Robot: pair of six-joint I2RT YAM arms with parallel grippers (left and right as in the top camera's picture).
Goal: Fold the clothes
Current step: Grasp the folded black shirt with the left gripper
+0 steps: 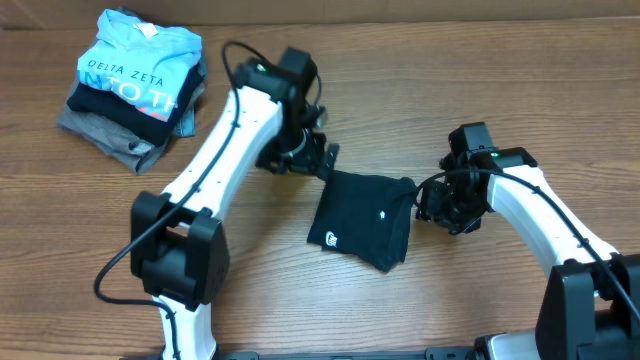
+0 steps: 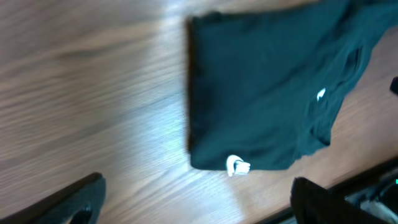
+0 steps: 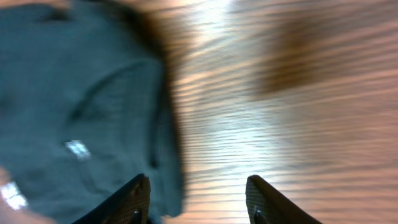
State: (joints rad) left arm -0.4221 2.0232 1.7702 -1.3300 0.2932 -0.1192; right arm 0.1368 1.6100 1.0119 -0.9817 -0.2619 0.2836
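Note:
The folded T-shirt should go on top, so the robot's left gripper should next grab the middle of its left side, facing the stack (image 1: pixel 335 176) (image 2: pixel 196 25).
The clothes, one dark navy-black T-shirt (image 1: pixel 362 220), lie folded into a compact rectangle in the middle of the wooden table, a small white logo at its near left corner. My left gripper (image 1: pixel 316 160) hovers just off its far left corner, open; in the left wrist view the shirt (image 2: pixel 267 93) lies beyond the spread fingers (image 2: pixel 68 202), with only bare wood between them. My right gripper (image 1: pixel 432 204) sits at the shirt's right edge, open. In the right wrist view one of its fingers (image 3: pixel 134 199) overlaps the shirt's edge (image 3: pixel 74 112), and nothing is gripped.
A stack of folded garments (image 1: pixel 135 85) stands at the far left corner, a light blue "DELTA ZETA" shirt on top and grey fabric at the bottom. Both white arms reach in from the near side.

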